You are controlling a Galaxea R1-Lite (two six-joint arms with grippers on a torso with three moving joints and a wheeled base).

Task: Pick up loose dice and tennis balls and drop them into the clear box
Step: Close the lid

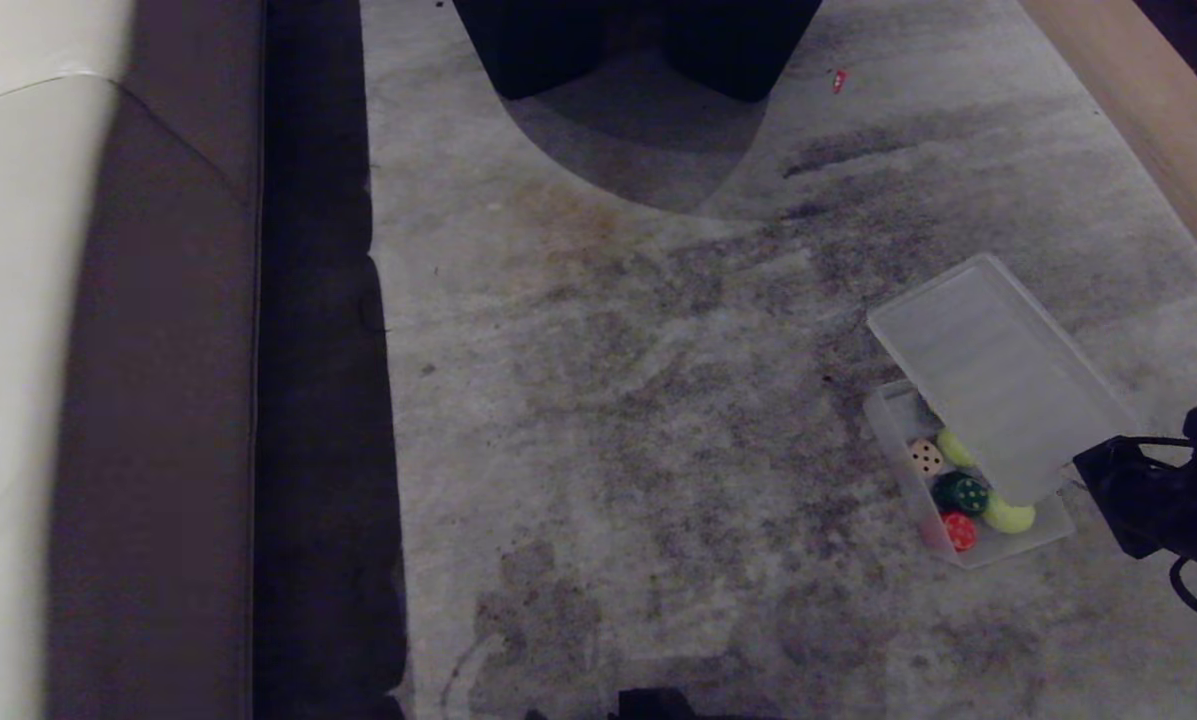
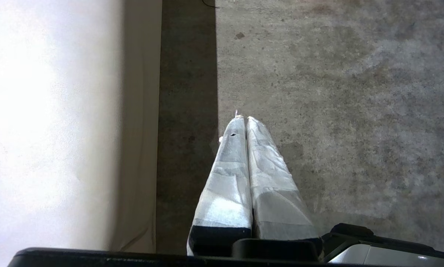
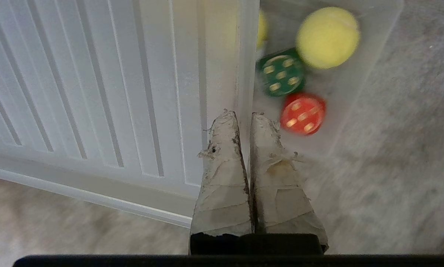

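The ribbed lid's edge point(image 1: 942, 406) point(image 3: 249, 53) crosses inside the rim of the clear box. My right gripper should move down about 16 cm with the lid before it opens to let go.
The clear box point(image 1: 1018, 545) sits on the floor at the right. Inside it lie a beige die point(image 1: 925, 457), a dark green die point(image 1: 961, 493), a red die point(image 1: 959, 530) and a tennis ball point(image 1: 1008, 515). A second yellow-green ball point(image 1: 955, 447) is half hidden under the ribbed lid point(image 1: 998, 375), which lies tilted across the box. My right gripper point(image 3: 243, 115) is shut on the lid's rim point(image 3: 248, 74), close to the red die point(image 3: 302, 113) and the green die point(image 3: 281, 75). My left gripper point(image 2: 244, 118) is shut and empty, hanging over bare floor beside the sofa.
A pale sofa with a brown base point(image 1: 108, 400) runs along the left. Dark furniture point(image 1: 638, 40) stands at the far middle and a beige board point(image 1: 1138, 100) at the far right. A small red scrap point(image 1: 839, 80) lies on the stained floor.
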